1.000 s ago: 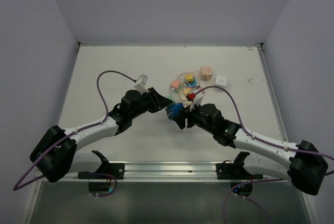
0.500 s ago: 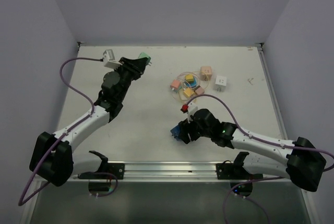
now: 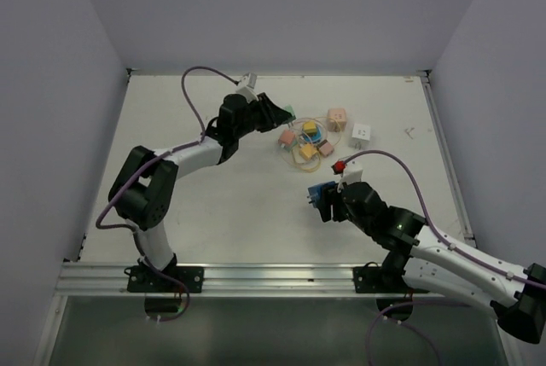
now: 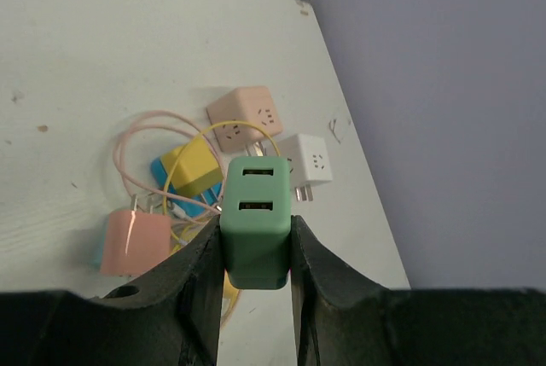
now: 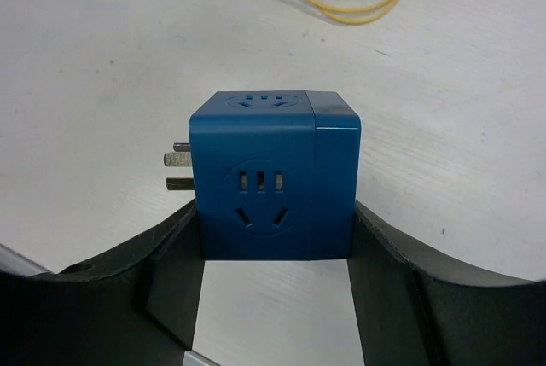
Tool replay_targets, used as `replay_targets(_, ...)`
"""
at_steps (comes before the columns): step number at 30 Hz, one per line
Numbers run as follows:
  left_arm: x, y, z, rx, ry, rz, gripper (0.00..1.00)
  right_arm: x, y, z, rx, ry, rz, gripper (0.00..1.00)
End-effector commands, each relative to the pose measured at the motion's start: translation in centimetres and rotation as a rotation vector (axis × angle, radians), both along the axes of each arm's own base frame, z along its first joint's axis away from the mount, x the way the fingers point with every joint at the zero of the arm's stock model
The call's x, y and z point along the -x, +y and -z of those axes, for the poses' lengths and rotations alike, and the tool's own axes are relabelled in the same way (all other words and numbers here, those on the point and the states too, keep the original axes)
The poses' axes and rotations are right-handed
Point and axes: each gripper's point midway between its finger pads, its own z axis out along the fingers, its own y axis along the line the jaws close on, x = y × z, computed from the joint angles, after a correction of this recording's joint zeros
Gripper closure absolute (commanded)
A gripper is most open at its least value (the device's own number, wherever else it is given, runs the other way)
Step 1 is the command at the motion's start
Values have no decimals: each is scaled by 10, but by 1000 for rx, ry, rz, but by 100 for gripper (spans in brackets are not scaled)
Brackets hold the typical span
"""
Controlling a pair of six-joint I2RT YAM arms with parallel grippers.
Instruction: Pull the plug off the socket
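Note:
My left gripper keeps hold of the green plug for now, since the plug is well above the pile with open space beneath and would drop if I opened. I should lower the plug about 7 cm and move it about 6 cm to the right first, then let go.
My left gripper (image 4: 256,248) is shut on a green plug (image 4: 256,217) with two slots in its face, held above the table at the far middle, beside the pile of adapters. In the top view the green plug (image 3: 288,113) shows at the tip of the left gripper (image 3: 281,115). My right gripper (image 5: 275,234) is shut on a blue cube socket (image 5: 273,180), whose metal prongs stick out to the left. The top view has the blue socket (image 3: 318,196) in the right gripper (image 3: 324,201) right of centre, well apart from the plug.
A pile of small adapters lies under the left gripper: a peach cube (image 4: 246,116), a white one (image 4: 304,159), a yellow one (image 4: 194,164), a salmon one (image 4: 135,242), with pink and yellow cables (image 5: 358,3). A metal rail (image 3: 273,276) runs along the near edge.
A second ago both grippers met at mid-table with plug and socket together. The left swung away and a little left with the plug, then over to the pile; the right drew the socket rightwards and nearer.

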Motion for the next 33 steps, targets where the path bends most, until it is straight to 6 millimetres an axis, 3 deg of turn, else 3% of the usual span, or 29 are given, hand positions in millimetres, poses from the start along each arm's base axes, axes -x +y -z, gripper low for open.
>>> replay_targets(1,10,-47,-3,-31,-27,178,85,-11,-24,-14,-15,-30,178,100)
replay_targets(2,8,-55,16,-48,9,195,82,-10,-26,-13,-24,-23,192,100)
replay_targets(3,7,-64,14,-47,5,216,81,-9,-28,-11,-23,-20,202,100)
replay_targets(9,6,-85,60,-100,105,260,69,-9,-38,-11,-11,-26,244,100)
replay_targets(13,12,-83,80,-132,160,253,57,-10,-41,-11,-12,-29,260,100)
replay_targets(16,11,-76,85,-169,165,227,43,-11,-43,-8,-3,-27,274,100)
replay_targets(19,9,-73,80,-189,157,213,32,-14,-46,-7,12,-26,300,100)
replay_targets(22,8,-68,63,-206,134,197,25,-19,-56,-9,47,-35,353,100)
replay_targets(23,7,-66,47,-201,108,189,22,-21,-63,-9,67,-34,377,100)
replay_targets(25,7,-57,35,-236,93,158,19,-27,-68,-11,85,-26,403,100)
replay_targets(26,7,-51,17,-240,61,130,16,-34,-78,-12,91,-18,446,100)
replay_targets(27,9,-44,15,-270,62,121,13,-36,-78,-11,74,8,441,100)
replay_targets(29,12,-32,-13,-283,13,87,12,-49,-95,-12,66,21,511,100)
replay_targets(31,20,-19,-20,-319,11,75,11,-58,-102,-14,56,25,543,100)
replay_targets(32,26,-10,-38,-317,-20,55,11,-65,-114,-12,71,36,588,100)
replay_targets(33,30,-2,-42,-336,-26,46,10,-72,-118,-17,68,36,608,100)
